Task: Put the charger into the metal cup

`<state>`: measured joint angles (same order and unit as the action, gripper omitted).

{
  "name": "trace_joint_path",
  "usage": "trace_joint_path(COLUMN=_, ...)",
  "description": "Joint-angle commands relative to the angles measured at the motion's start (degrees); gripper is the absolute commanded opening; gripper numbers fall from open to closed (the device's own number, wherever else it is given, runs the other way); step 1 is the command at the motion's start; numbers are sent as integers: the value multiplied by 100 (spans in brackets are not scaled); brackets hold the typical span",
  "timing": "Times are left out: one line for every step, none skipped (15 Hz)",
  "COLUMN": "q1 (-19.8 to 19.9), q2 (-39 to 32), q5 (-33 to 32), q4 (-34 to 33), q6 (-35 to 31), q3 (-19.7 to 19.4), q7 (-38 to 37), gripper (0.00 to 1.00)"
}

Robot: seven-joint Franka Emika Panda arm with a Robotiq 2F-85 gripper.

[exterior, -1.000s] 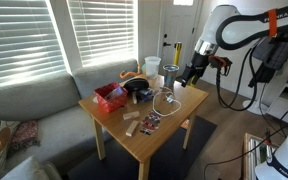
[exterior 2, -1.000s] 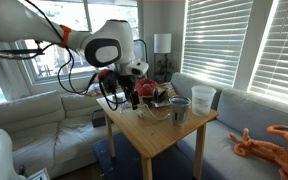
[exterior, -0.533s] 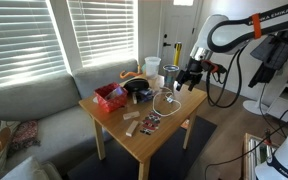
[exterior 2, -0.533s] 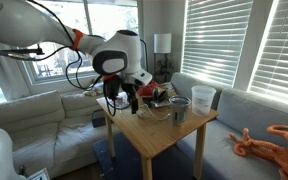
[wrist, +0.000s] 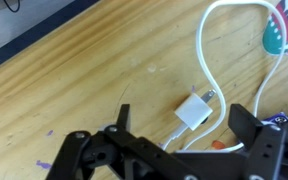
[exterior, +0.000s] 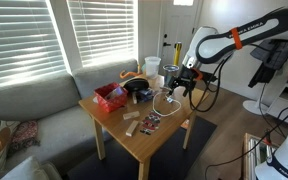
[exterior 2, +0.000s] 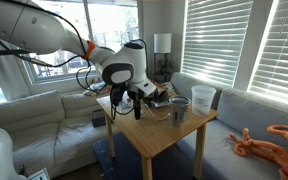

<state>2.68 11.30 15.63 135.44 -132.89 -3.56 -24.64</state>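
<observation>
My gripper should move about 3 cm outward and lower about 2 cm next before it closes on the plug block, since my fingers are above the top of the plug block (wrist: 193, 111) and closing now would miss it.
The charger (wrist: 194, 109) is a white cable in a loose loop with a small white plug block, lying on the wooden table (wrist: 74, 70). In the wrist view my gripper (wrist: 184, 128) is open just above it, and the plug sits between the two black fingers (wrist: 246, 122). In an exterior view the gripper (exterior: 182, 88) hovers low over the cable loop (exterior: 165, 101) at the table's edge. The metal cup (exterior: 170, 73) stands just behind it, beside a taller white container (exterior: 152, 67). The cup (exterior 2: 180, 108) and gripper (exterior 2: 134, 104) also show in an exterior view.
A red box (exterior: 109, 97), a black headphone-like object (exterior: 139, 90) and small packets (exterior: 144, 124) lie on the table. A grey sofa (exterior: 34, 110) stands behind it. A colourful packet (wrist: 277, 30) lies by the cable.
The arm has swung in and come down over the table's edge, bringing the open gripper low over the cable. Nothing on the table has moved.
</observation>
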Motion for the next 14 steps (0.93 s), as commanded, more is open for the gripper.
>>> trace_joint_path(q1=58, q2=-316, q5=167, q4=-239, q6=-91, q3=75, q7=-351, gripper=100)
trace_joint_path(q1=56, q2=-367, q5=181, q4=-276, q6=-134, q3=70, q7=-421, gripper=100)
trace_joint_path(q1=56, q2=-413, q5=167, q4=-306, q6=-149, q3=70, q7=-489, gripper=100)
trace_joint_path(q1=52, q2=-456, q5=184, q4=-342, q6=-180, q3=65, q7=-527, gripper=98)
trace_joint_path(q1=52, q2=-495, q5=183, q4=-382, q6=-193, q3=61, q7=-572, gripper=95)
trace_joint_path(q1=53, q2=-542, q5=161, q4=-426, q6=-192, q3=61, q7=-629, gripper=94)
trace_joint_path(q1=48, q2=-591, q5=156, q4=-473, q6=-168, q3=63, q7=-678, gripper=88)
trace_joint_path(q1=43, q2=-640, q5=145, q4=-520, q6=-126, q3=66, q7=-727, gripper=83)
trace_joint_path(q1=37, q2=-690, q5=132, q4=-565, q6=-86, q3=71, q7=-773, gripper=73)
trace_joint_path(q1=30, q2=-738, q5=130, q4=-607, q6=-58, q3=73, q7=-811, gripper=68)
trace_joint_path(q1=20, q2=-780, q5=135, q4=-639, q6=-37, q3=77, q7=-838, gripper=65)
trace_joint_path(q1=6, q2=-822, q5=171, q4=-681, q6=16, q3=80, q7=-829, gripper=62)
trace_joint_path(q1=1, q2=-860, q5=144, q4=-711, q6=30, q3=89, q7=-868, gripper=65)
trace_joint_path(q1=-7, q2=-896, q5=177, q4=-755, q6=78, q3=94, q7=-861, gripper=61)
